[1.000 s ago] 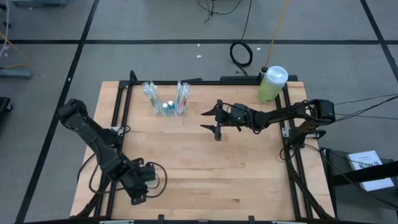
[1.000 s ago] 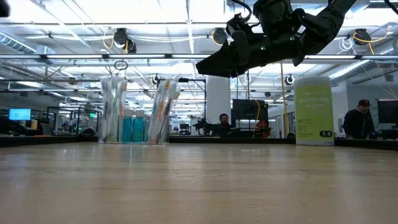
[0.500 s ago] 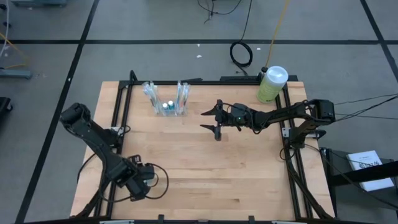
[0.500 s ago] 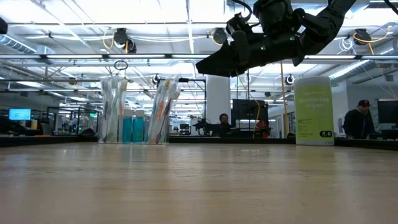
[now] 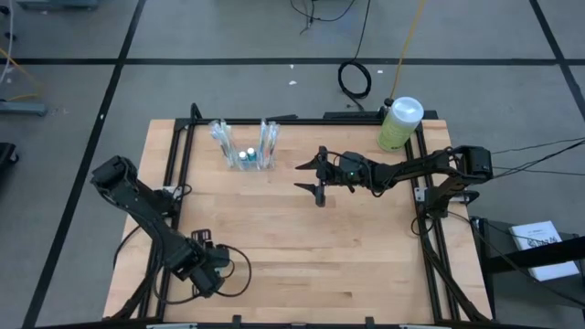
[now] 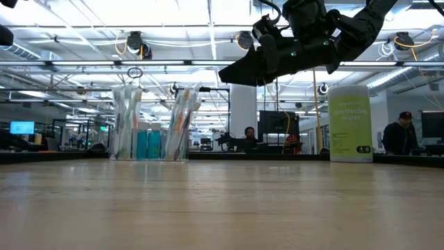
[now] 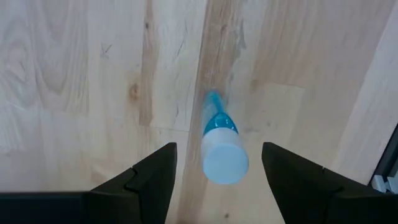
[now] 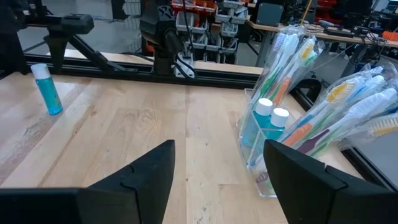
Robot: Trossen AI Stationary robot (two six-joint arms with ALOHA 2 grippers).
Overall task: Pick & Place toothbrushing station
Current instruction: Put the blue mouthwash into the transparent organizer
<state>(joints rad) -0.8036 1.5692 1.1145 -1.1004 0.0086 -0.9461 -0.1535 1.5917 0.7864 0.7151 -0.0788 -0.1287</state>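
Note:
The left gripper's fingers are beside the bottle's white cap in the left wrist view. The left gripper needs to close next on the small blue bottle, and that would catch it.
The toothbrushing station is a clear holder with toothbrushes and small blue tubes. It stands on its base at the table's far side, left of centre, and shows in the low view and the right wrist view. My right gripper is open and empty, raised above the table to the station's right. My left gripper is open near the near left corner, pointing down. Its fingers stand on either side of a small upright blue bottle with a white cap, apart from it. The bottle also shows in the right wrist view.
A large green bottle with a white cap stands at the far right corner. Black rails run along the table's left, far and right sides. People show in the room behind the table.
My left arm has shifted a little over the near left corner, its elbow moving slightly toward the near edge. Its gripper stays over the same area.

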